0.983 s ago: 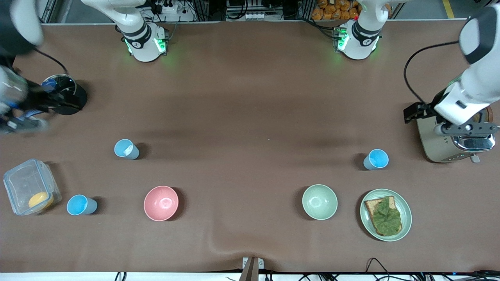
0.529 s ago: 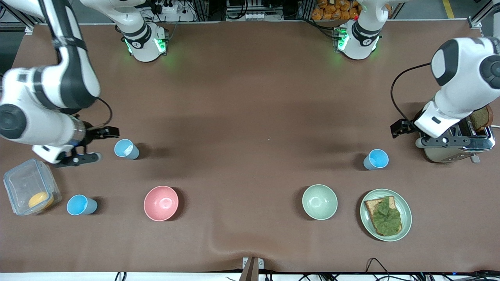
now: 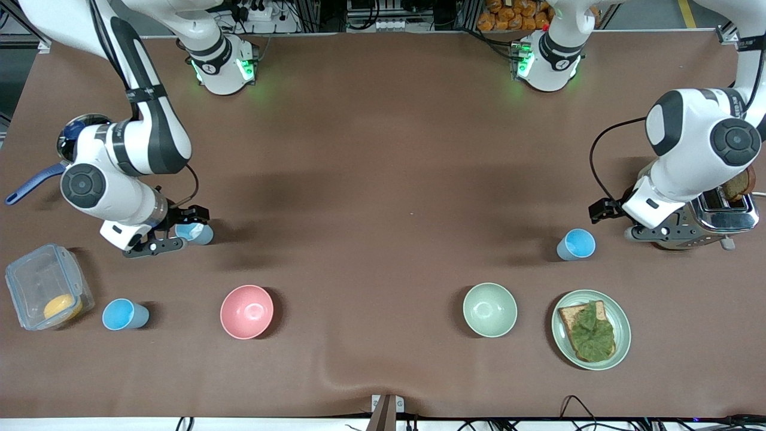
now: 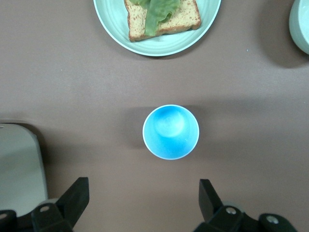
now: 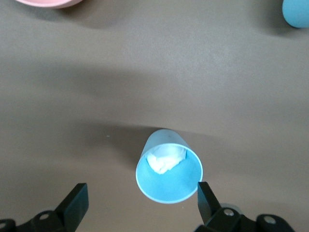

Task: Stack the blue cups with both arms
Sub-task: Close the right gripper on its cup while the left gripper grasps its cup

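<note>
Next, my left gripper grabs the blue cup near the toaster by its rim (image 3: 590,240) to stack it into the cup with the white lump (image 3: 195,232).
Three blue cups stand upright on the brown table. One cup (image 3: 201,234), with a white lump inside, is partly under my right gripper (image 3: 179,230). In the right wrist view this cup (image 5: 169,172) sits by one of the open fingers (image 5: 207,200), partly between them. A second cup (image 3: 576,244) stands near the toaster. My left gripper (image 3: 613,221) hovers beside it, open and empty. In the left wrist view this cup (image 4: 170,131) lies ahead of the open gripper (image 4: 143,186). The third cup (image 3: 124,315) stands alone near the clear box and also shows in the right wrist view (image 5: 295,12).
A pink bowl (image 3: 246,311), a pale green bowl (image 3: 489,309) and a plate (image 3: 622,320) with toast and lettuce stand nearer the front camera. A toaster (image 3: 715,218) is under the left arm. A clear lidded box (image 3: 42,281) and a blue-handled pan (image 3: 27,187) are at the right arm's end.
The right arm swung in from the table's end and brought its gripper over the cup with the white lump. The left arm came down beside the second cup.
</note>
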Robot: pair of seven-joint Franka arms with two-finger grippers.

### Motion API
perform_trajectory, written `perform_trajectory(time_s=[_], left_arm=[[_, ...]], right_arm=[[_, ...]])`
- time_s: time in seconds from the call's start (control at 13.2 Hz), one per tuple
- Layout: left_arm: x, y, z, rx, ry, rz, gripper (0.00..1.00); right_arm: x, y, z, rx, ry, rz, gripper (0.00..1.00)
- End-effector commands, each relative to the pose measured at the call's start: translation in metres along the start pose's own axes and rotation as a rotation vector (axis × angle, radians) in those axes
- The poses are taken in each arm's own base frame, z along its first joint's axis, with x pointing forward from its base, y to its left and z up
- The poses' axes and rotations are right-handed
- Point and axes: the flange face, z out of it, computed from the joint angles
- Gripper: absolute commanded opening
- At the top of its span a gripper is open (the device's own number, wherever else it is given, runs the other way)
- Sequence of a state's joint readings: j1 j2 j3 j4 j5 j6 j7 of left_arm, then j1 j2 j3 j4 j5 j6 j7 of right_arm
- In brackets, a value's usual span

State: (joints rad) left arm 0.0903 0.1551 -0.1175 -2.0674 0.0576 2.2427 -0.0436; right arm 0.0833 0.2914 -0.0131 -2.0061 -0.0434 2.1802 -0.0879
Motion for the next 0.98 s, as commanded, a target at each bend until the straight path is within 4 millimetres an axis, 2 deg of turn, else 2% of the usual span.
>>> perform_trajectory(time_s=[0.0, 0.08, 0.38, 0.6, 0.76, 0.83, 0.91], left_arm=[[0.003, -0.001, 0.013, 0.011, 0.007, -0.006, 1.0], [0.003, -0.001, 0.018, 0.009, 0.004, -0.007, 1.0], [0.01, -0.015, 0.04, 0.003, 0.001, -0.019, 1.0], [0.018, -0.018, 0.058, -0.007, 0.01, -0.024, 1.0], [0.022, -0.017, 0.071, -0.013, 0.013, -0.024, 1.0], [0.023, -0.018, 0.077, -0.015, 0.013, -0.026, 1.0], [0.023, -0.017, 0.083, -0.017, 0.006, -0.025, 1.0]], right_arm=[[-0.002, -0.003, 0.032, -0.013, 0.034, -0.006, 1.0], [-0.005, -0.004, 0.043, -0.012, 0.034, -0.007, 1.0], [-0.011, -0.008, 0.052, -0.009, 0.008, -0.014, 1.0], [-0.013, -0.012, 0.058, -0.009, -0.001, -0.021, 1.0], [-0.014, -0.015, 0.071, -0.007, -0.022, -0.025, 1.0], [-0.014, -0.016, 0.075, -0.007, -0.03, -0.028, 0.95], [-0.014, -0.017, 0.076, -0.007, -0.033, -0.03, 0.65]])
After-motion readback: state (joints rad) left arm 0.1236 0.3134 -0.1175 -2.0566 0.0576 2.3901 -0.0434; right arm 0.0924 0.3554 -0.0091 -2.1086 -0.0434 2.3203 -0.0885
